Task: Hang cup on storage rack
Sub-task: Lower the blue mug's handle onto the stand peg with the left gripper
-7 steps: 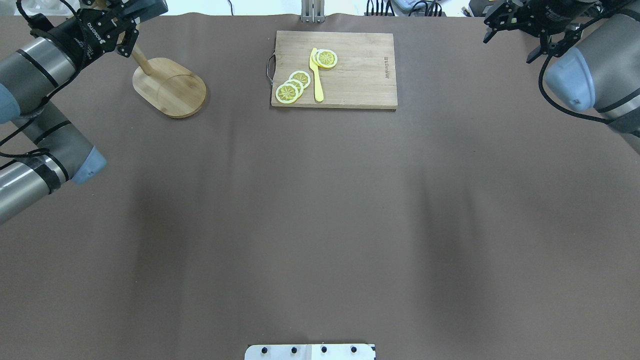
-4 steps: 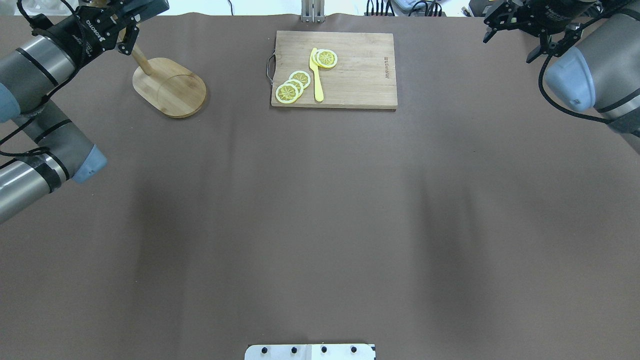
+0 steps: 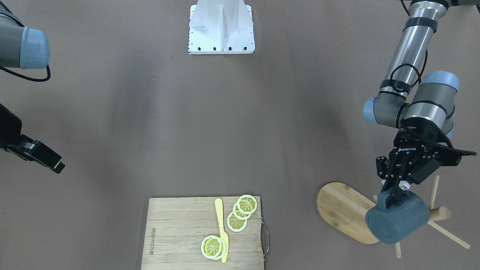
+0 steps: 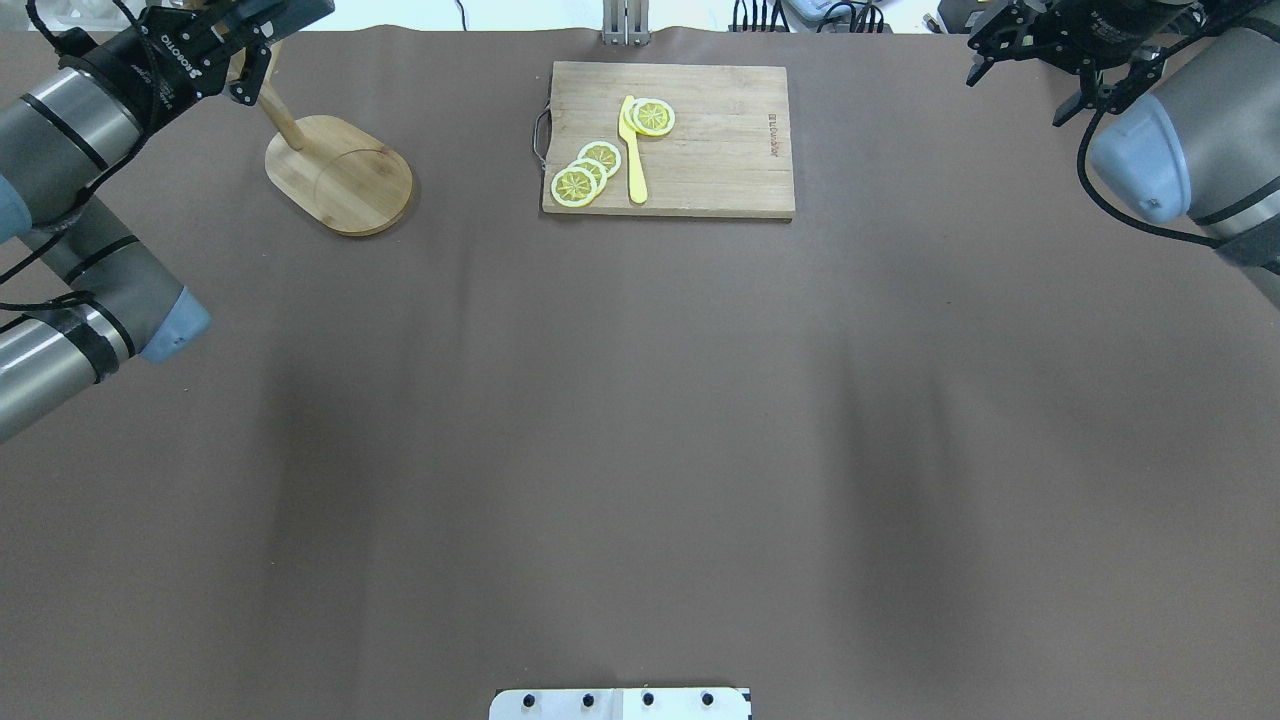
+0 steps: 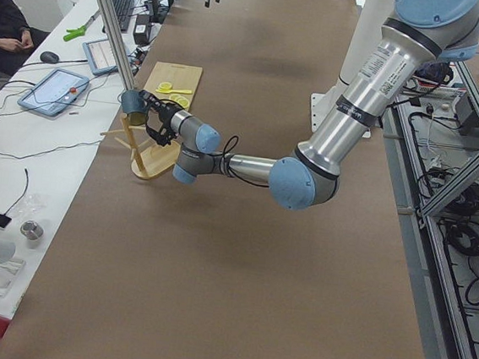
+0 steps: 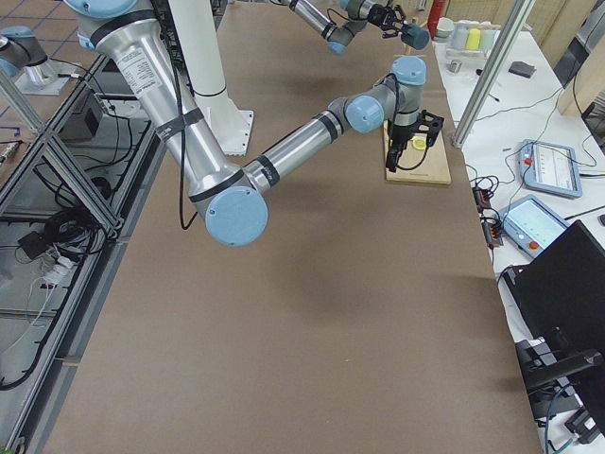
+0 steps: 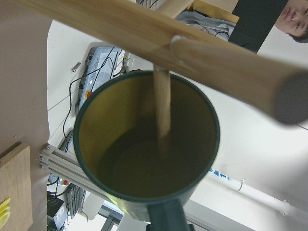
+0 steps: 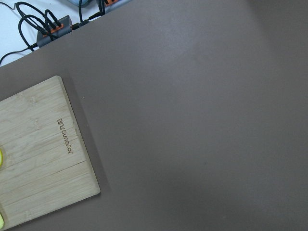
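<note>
The left gripper should open now, as the rack's thin peg reaches deep inside the cup's opening and the cup's rim is close to the rack's post.
The slate-blue cup lies on its side in the air, bottom toward the front-facing camera. My left gripper is shut on its handle. The cup is right against the bamboo storage rack, over the edge of its oval base and in front of its post. In the left wrist view the cup's yellow inside faces me and a thin peg from the post crosses its mouth. My right gripper is open and empty at the far right.
A rectangular cutting board with lemon slices and a yellow knife lies at the far middle of the table. The rack's base stands to its left. The white robot base plate is at the near edge.
My left gripper has moved a little higher along the rack's post. The right arm has not moved.
</note>
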